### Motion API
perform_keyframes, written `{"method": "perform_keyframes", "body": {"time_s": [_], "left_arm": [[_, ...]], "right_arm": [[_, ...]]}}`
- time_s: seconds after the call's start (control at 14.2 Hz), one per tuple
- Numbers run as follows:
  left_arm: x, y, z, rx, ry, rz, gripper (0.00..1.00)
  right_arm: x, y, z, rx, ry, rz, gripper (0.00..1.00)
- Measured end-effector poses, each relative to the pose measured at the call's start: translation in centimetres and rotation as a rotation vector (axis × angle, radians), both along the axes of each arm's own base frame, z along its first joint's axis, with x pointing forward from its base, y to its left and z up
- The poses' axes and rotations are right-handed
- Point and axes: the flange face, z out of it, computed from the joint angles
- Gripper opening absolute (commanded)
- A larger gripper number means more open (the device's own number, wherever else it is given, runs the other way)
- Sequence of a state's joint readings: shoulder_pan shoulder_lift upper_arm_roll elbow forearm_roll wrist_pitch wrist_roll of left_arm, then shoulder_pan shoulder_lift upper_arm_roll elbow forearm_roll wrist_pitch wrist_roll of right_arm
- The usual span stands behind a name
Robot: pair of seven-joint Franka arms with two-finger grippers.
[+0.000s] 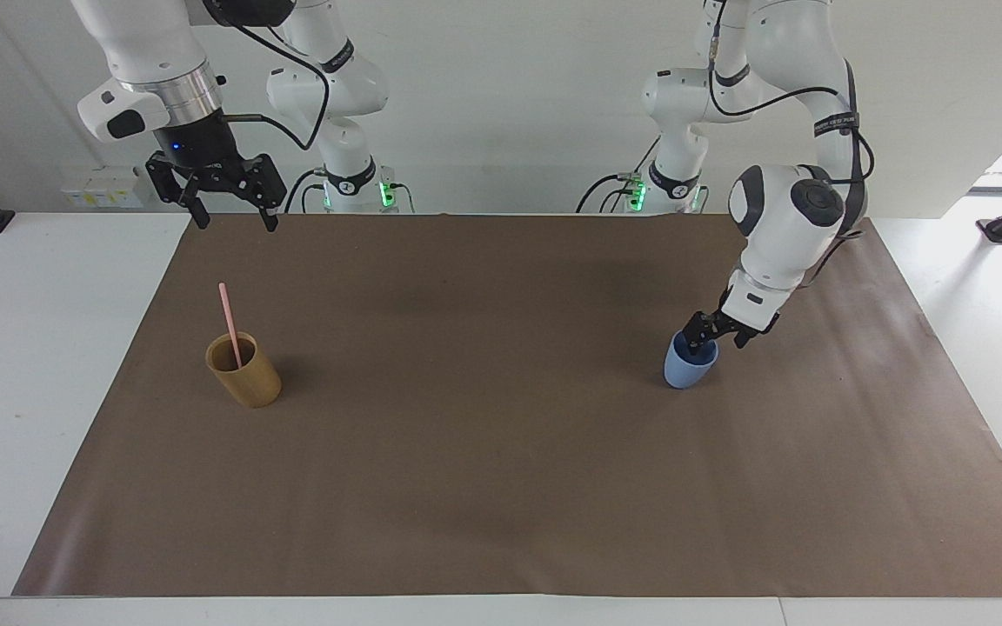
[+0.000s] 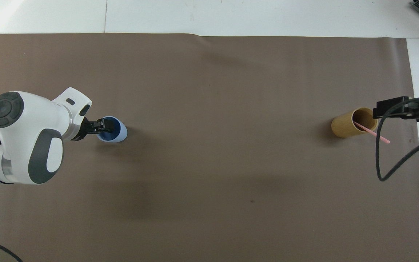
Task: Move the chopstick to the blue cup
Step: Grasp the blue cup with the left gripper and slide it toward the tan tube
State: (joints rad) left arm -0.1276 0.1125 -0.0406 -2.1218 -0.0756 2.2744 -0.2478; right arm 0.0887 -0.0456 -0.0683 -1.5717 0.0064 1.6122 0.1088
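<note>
My right gripper will next grab the pale-pink chopstick by its top end (image 2: 386, 141) to move the chopstick to the blue cup (image 2: 118, 133).
The pale-pink chopstick (image 1: 227, 315) stands leaning in the tan-brown cup (image 1: 245, 377) toward the right arm's end; it also shows in the overhead view (image 2: 376, 134). The light-blue cup (image 1: 686, 369) stands upright toward the left arm's end. My left gripper (image 1: 715, 340) is open and low at the blue cup's rim, one finger inside the mouth and one outside. In the overhead view it (image 2: 103, 127) covers part of the blue cup (image 2: 119, 133). My right gripper (image 1: 237, 223) is open and empty, high in the air, and in the overhead view (image 2: 389, 108) it hangs beside the tan cup (image 2: 348, 126).
A brown mat (image 1: 501, 452) covers most of the white table (image 1: 40, 348). Only the two cups stand on it. A black cable (image 2: 387, 160) hangs from the right arm near the tan cup.
</note>
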Motion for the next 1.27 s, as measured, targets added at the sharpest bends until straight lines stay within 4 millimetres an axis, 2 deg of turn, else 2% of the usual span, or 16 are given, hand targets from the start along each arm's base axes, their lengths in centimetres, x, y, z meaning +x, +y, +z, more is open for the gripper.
{"method": "perform_keyframes", "body": {"time_s": [0.28,0.49,0.63,0.77,0.85,0.92,0.99,1.13,1.27], "left_arm": [[-0.1,-0.6,-0.4,0.0,0.0,-0.008,0.0],[0.3,-1.1,0.3,-0.003,-0.016,-0.016,0.0],[1.2,-1.5,2.2,-0.008,-0.036,-0.02,0.0],[2.3,-2.8,6.5,-0.012,-0.018,-0.009,0.0],[2.6,-4.3,9.1,-0.017,-0.017,0.004,0.0],[2.6,-6.9,11.5,-0.024,-0.023,0.022,0.0],[2.2,-10.1,13.0,-0.034,-0.032,0.035,0.0],[1.0,-16.4,13.6,-0.048,-0.034,0.035,0.0],[-0.6,-23.5,11.3,-0.045,0.0,0.034,0.0]], "right_arm": [[0.0,-1.2,0.0,0.001,0.001,-0.022,1.0],[0.0,-2.6,-0.2,0.001,0.006,-0.047,1.0],[-0.2,-3.4,-0.8,0.001,0.019,-0.061,1.0],[-0.5,-3.8,-1.7,0.002,0.04,-0.06,1.0],[-0.5,-4.0,-2.5,0.002,0.055,-0.059,1.0],[-0.6,-4.0,-3.5,0.002,0.069,-0.057,1.0],[-0.5,-4.1,-4.6,0.002,0.077,-0.046,1.0],[-0.6,-5.3,-7.5,0.001,0.088,-0.004,1.0],[-1.2,-7.3,-10.6,0.003,0.105,0.037,1.0]]}}
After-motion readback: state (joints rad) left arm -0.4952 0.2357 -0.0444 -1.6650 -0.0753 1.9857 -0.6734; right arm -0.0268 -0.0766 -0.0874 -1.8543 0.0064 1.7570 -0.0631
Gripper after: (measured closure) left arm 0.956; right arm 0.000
